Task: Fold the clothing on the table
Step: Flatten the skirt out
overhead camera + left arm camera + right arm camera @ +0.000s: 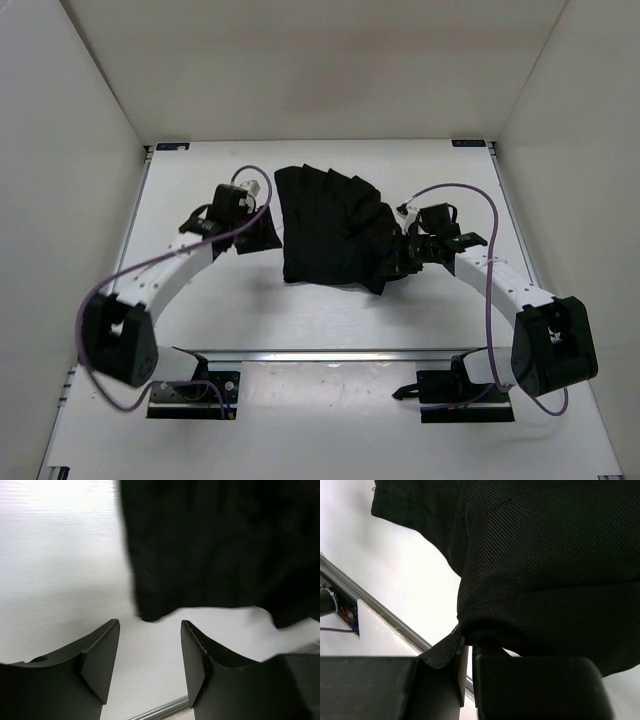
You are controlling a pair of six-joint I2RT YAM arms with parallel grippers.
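Observation:
The clothing has its waistband in my right gripper. I next need to pick up its near corner point(290, 277) point(148, 615), at the other end of that waistband, with my left gripper to spread the clothing for folding.
The black clothing point(330, 225) lies bunched in the middle of the white table point(300, 320), with pleat-like creases along its far edge. My left gripper point(258, 235) stands open just left of the garment's left edge. In the left wrist view its jaws point(150, 625) hold nothing, and the clothing point(210, 545) lies just beyond the fingertips without touching them. My right gripper point(397, 258) is at the garment's right side. In the right wrist view it point(468, 641) is shut on the waistband of the clothing point(550, 555), which drapes over the fingers.
A metal rail point(330, 354) runs along the table's near edge, in front of both arm bases. The same rail shows in the left wrist view point(155, 711) and the right wrist view point(370, 602). White walls enclose the table on three sides.

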